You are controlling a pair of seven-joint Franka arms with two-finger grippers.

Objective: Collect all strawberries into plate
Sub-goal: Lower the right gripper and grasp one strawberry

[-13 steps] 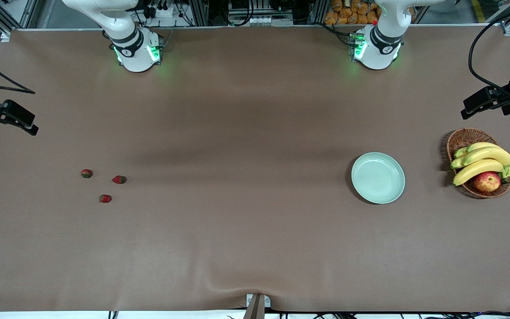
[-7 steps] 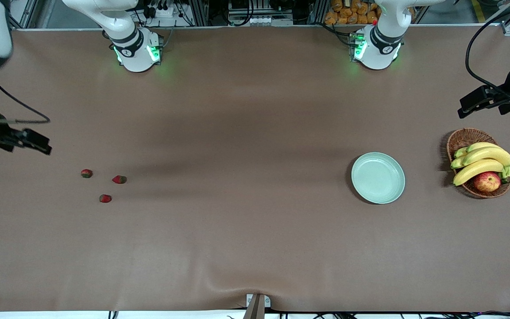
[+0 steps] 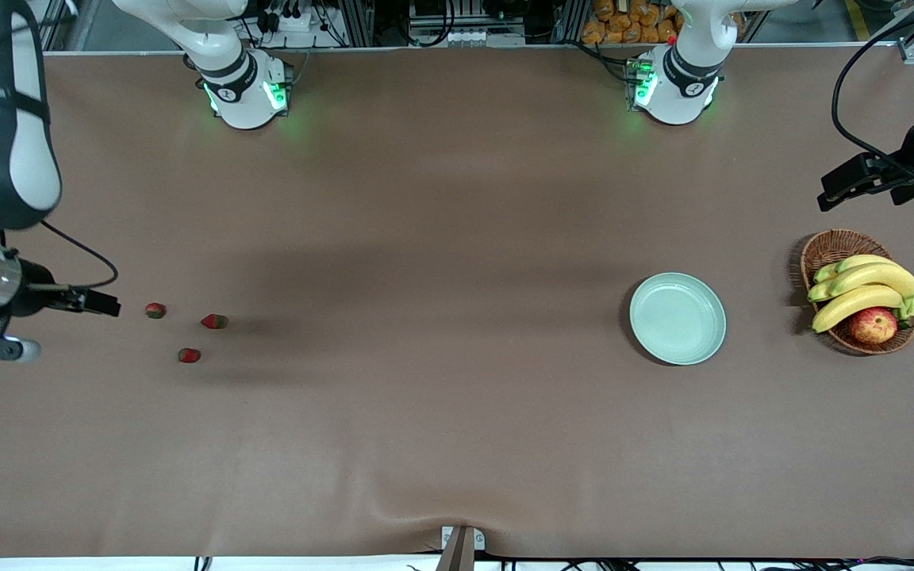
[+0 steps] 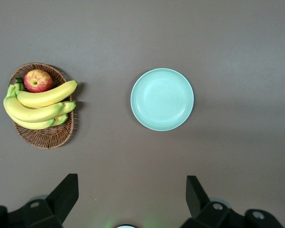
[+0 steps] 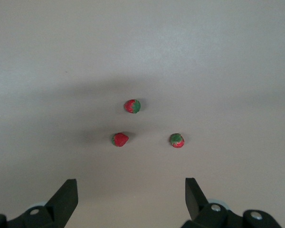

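Note:
My right gripper is to collect a strawberry into the plate [image 3: 677, 318], so it should next grab the strawberry by its rounded red body [image 3: 188, 356].
Three strawberries lie apart on the brown table near the right arm's end: one [image 3: 155, 310], one [image 3: 214, 321] and one [image 3: 189, 355]. The right wrist view shows all of them [image 5: 132, 106], [image 5: 119, 139], [image 5: 177, 140]. My right gripper [image 3: 100, 303] is open and empty, up in the air beside the strawberries; its own view [image 5: 130, 192] shows them ahead of its spread fingers. The mint-green plate [image 3: 677, 318] is empty near the left arm's end. My left gripper [image 3: 838, 190] is open and empty, high above the table by the basket; its view [image 4: 131, 190] shows the plate [image 4: 162, 99].
A brown wicker basket [image 3: 822, 250] with bananas [image 3: 869, 277] and a red-yellow apple [image 3: 873, 324] stands beside the plate, toward the left arm's end. It also shows in the left wrist view [image 4: 47, 137]. The cloth has a wrinkle at the front edge [image 3: 425, 519].
My right arm has swung in over its end of the table and its gripper has come close to the strawberries. My left gripper has shifted slightly. Strawberries and plate have not moved.

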